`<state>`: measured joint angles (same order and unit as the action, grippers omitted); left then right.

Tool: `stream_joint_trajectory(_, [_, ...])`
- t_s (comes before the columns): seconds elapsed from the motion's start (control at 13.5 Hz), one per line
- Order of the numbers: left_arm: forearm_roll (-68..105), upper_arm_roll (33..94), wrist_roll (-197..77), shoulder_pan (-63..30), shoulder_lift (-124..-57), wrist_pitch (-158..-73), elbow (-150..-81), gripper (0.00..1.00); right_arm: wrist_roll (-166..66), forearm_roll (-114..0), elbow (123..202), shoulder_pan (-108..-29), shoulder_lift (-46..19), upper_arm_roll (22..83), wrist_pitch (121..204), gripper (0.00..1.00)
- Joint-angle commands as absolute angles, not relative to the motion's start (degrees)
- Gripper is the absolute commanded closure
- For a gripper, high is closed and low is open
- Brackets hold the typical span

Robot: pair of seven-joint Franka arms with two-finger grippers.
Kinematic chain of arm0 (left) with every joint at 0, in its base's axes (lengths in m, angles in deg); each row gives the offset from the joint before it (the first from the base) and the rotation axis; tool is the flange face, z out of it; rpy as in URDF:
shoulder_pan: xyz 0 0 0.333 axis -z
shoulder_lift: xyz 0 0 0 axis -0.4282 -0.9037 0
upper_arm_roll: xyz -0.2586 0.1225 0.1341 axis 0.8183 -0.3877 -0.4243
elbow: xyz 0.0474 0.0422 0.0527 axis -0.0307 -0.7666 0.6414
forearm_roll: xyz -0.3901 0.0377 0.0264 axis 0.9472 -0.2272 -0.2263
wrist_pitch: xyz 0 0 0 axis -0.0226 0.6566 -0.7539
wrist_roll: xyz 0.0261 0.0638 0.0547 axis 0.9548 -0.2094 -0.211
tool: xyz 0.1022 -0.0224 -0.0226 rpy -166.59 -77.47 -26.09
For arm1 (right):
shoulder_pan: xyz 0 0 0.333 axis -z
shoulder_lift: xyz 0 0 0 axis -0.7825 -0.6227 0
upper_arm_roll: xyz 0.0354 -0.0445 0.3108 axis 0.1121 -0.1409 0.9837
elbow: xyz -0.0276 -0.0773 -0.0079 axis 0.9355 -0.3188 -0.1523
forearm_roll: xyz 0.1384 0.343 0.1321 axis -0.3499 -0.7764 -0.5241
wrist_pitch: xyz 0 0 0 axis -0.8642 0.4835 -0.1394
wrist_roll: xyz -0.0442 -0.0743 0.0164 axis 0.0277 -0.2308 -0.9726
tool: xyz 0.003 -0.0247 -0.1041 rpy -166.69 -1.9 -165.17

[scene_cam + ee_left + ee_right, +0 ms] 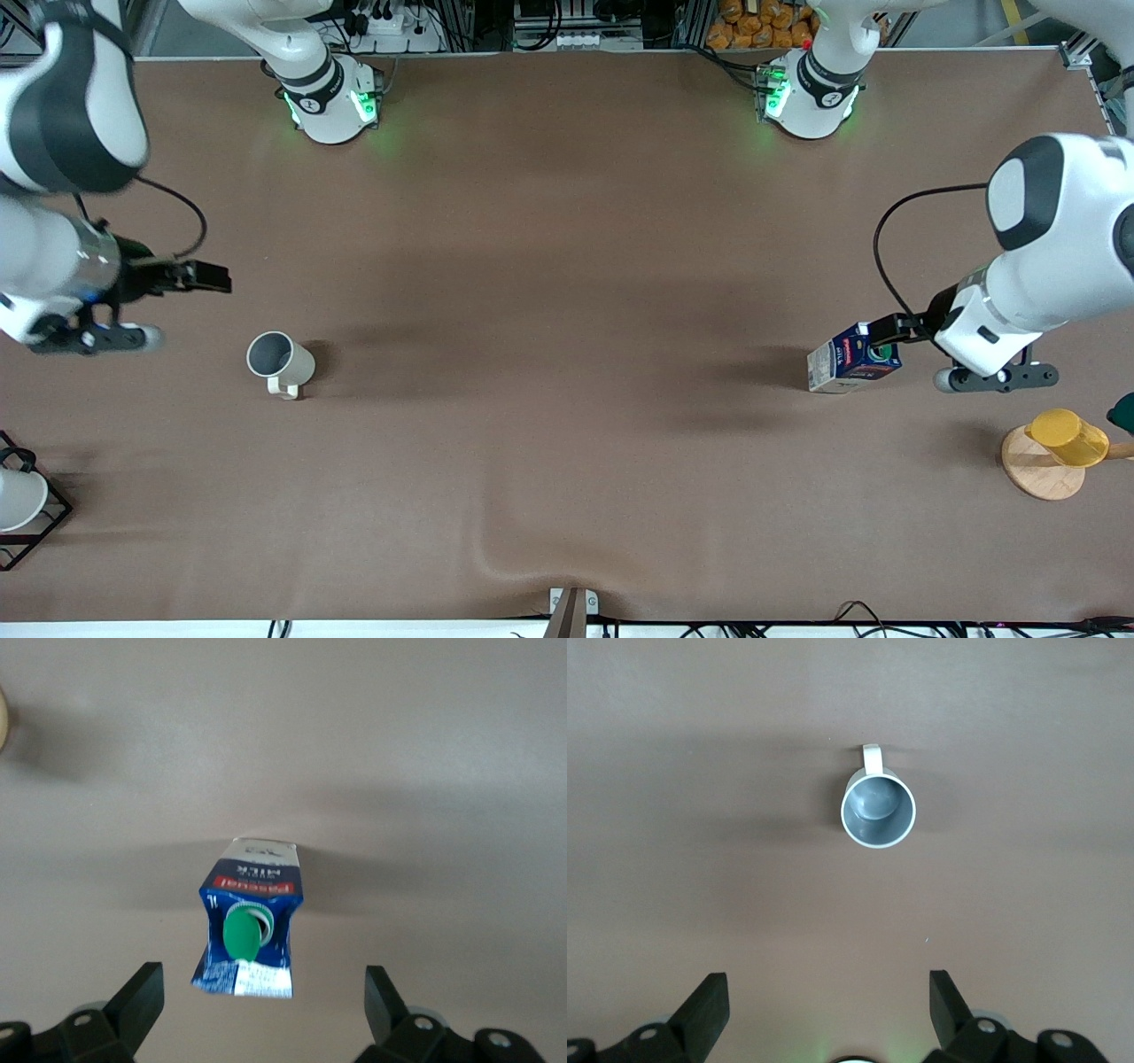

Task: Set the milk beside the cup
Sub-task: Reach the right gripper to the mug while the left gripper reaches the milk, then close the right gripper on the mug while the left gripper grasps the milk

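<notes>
I will grab the cup by its rim (271, 333) with my right gripper next, to set it where the milk (852, 357) can stand beside it.
The milk (852, 357), a dark blue carton with a green cap and a red band, stands on the brown table toward the left arm's end. My left gripper (888, 337) hovers just over it, open. In the left wrist view the carton (251, 921) sits between and ahead of the spread fingers (142, 999), untouched, with the gripper (263, 983) above it. The cup (279, 361), off-white with a grey inside, stands toward the right arm's end. My right gripper (202, 277) is open and empty above the table beside the cup. The right wrist view shows the cup (878, 811) ahead of the gripper (828, 992).
A yellow cup (1067, 437) rests on a round wooden stand (1038, 468) at the left arm's end, nearer the front camera than the milk. A black wire rack (40, 523) with a white cup (18, 498) stands at the right arm's end. The cloth wrinkles near the front edge (496, 558).
</notes>
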<state>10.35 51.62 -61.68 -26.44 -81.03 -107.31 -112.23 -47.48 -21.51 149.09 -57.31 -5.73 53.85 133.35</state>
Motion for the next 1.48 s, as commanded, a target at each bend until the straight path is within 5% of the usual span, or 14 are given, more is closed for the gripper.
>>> stream_joint_trajectory(0.0, [9.36, 51.86, -62.21, -26.76, -79.92, -111.60, -116.17, 0.00, -49.97, -22.35, 147.92, -56.68, -11.32, 53.54, 139.02, 0.00])
stream_joint_trajectory(0.37, [9.09, 51.86, -62.12, -27.20, -80.19, -118.11, -121.79, 0.00, -53.37, -22.10, 150.20, -51.41, -22.05, 53.45, 146.07, 0.00])
stream_joint_trajectory(0.96, [9.09, 51.86, -62.12, -27.28, -80.45, -121.20, -125.58, 0.00, -57.70, -22.88, 161.62, -50.52, -22.23, 53.71, 157.93, 0.00])
stream_joint_trajectory(1.03, [9.09, 51.86, -62.03, -27.28, -80.62, -121.20, -125.49, 0.00, -57.70, -22.97, 162.94, -50.43, -22.23, 53.71, 160.30, 0.15])
stream_joint_trajectory(1.18, [9.09, 51.69, -62.03, -27.11, -81.06, -121.20, -125.23, 0.07, -57.61, -23.06, 163.13, -50.34, -22.23, 53.80, 161.03, 1.00])
stream_joint_trajectory(1.4, [4.37, 51.95, -62.21, -27.02, -81.77, -121.20, -124.97, 0.21, -57.79, -25.35, 163.22, -50.26, -22.41, 53.80, 161.91, 1.00])
